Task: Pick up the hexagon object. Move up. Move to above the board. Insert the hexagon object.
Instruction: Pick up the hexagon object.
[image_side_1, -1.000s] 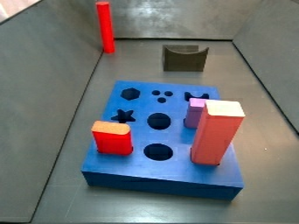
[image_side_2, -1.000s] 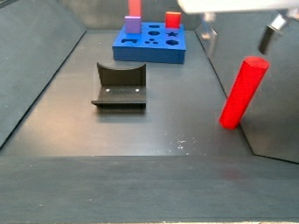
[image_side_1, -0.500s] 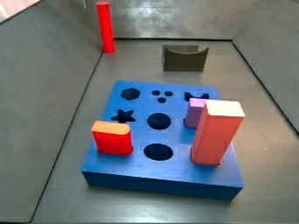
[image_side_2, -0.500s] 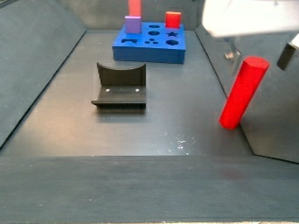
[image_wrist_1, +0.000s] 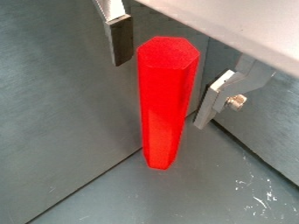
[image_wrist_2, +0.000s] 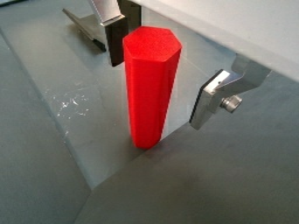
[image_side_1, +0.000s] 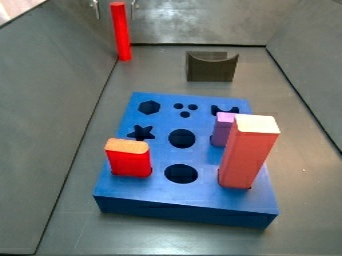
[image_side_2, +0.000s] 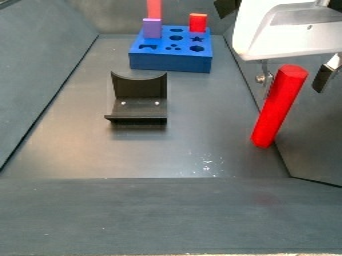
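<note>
The red rod has to go into the board (image_side_1: 160, 195). My gripper needs to grip the rod by its upper end (image_side_1: 118, 12) next.
The hexagon object (image_wrist_1: 165, 105) is a tall, slender bright red rod standing upright on the grey floor next to a side wall, also seen in a wrist view (image_wrist_2: 149, 87) and in both side views (image_side_1: 120, 30) (image_side_2: 277, 105). My gripper (image_wrist_1: 167, 68) (image_wrist_2: 163, 74) is open around its top. One finger (image_wrist_1: 119, 39) and the opposite finger (image_wrist_1: 216, 98) stand on either side with a gap. The white gripper body (image_side_2: 287, 30) sits just above the rod. The blue board (image_side_1: 160, 195) (image_side_2: 171, 66) lies apart from the rod.
On the board stand a red-orange block (image_side_1: 128, 157), a salmon-red pillar (image_side_1: 247, 150) and a purple block (image_side_1: 223, 128). A dark grey arch-shaped block (image_side_1: 210, 66) (image_side_2: 138, 97) stands on the floor apart from board and rod. Grey walls enclose the floor.
The gripper has come down over the top of the red rod, with its white body now just above it. The rod and the blocks have not moved.
</note>
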